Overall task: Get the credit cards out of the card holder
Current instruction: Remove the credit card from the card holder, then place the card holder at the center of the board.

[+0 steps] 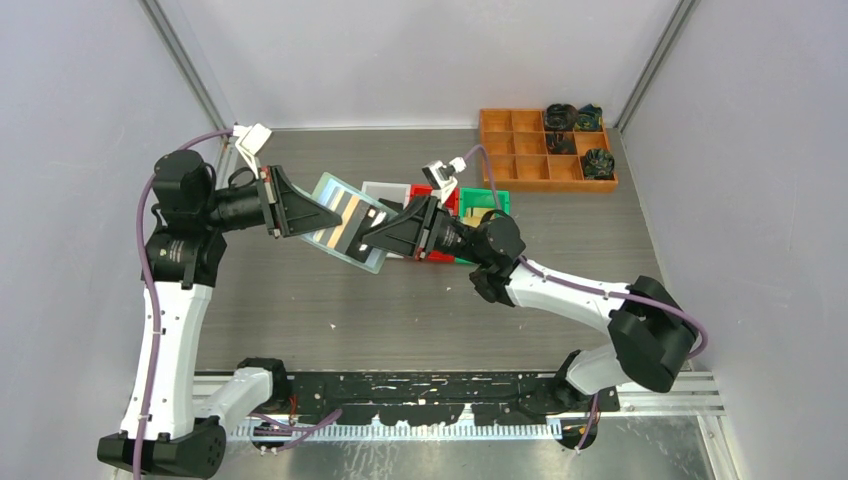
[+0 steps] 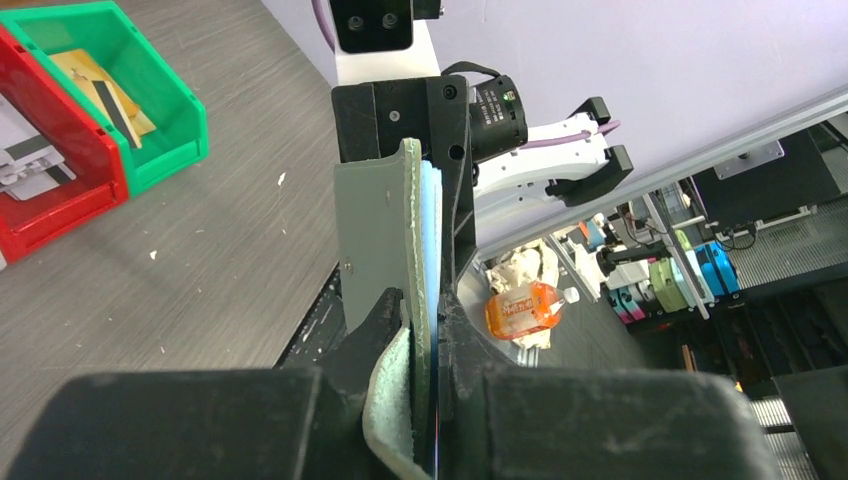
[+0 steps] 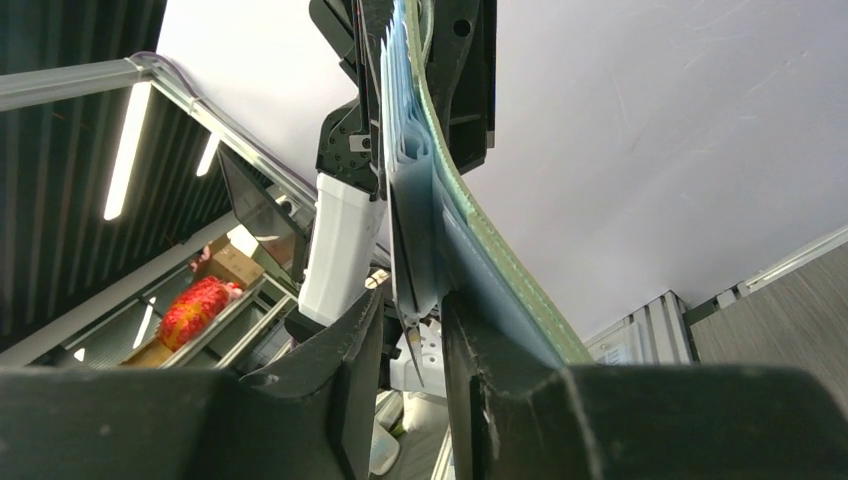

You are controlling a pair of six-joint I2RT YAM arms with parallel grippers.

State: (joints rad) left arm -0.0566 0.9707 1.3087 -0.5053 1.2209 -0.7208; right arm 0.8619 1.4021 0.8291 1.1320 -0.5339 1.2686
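Observation:
My right gripper closes next, since the card has its corner sticking out in the gap between my fingers. Closing now would catch a black card.
The mint-green card holder is held up above the table between both arms, opened out, with gold and black credit cards showing in its clear pockets. My left gripper is shut on its left end; in the left wrist view the jaws pinch the green cover edge-on. My right gripper is at its right end. In the right wrist view the jaws stand apart around the hanging pocket edges, and one finger lies against the cover.
White, red and green bins stand behind the holder. The green bin holds a gold card and the red bin a pale one. An orange compartment tray with dark items sits at the back right.

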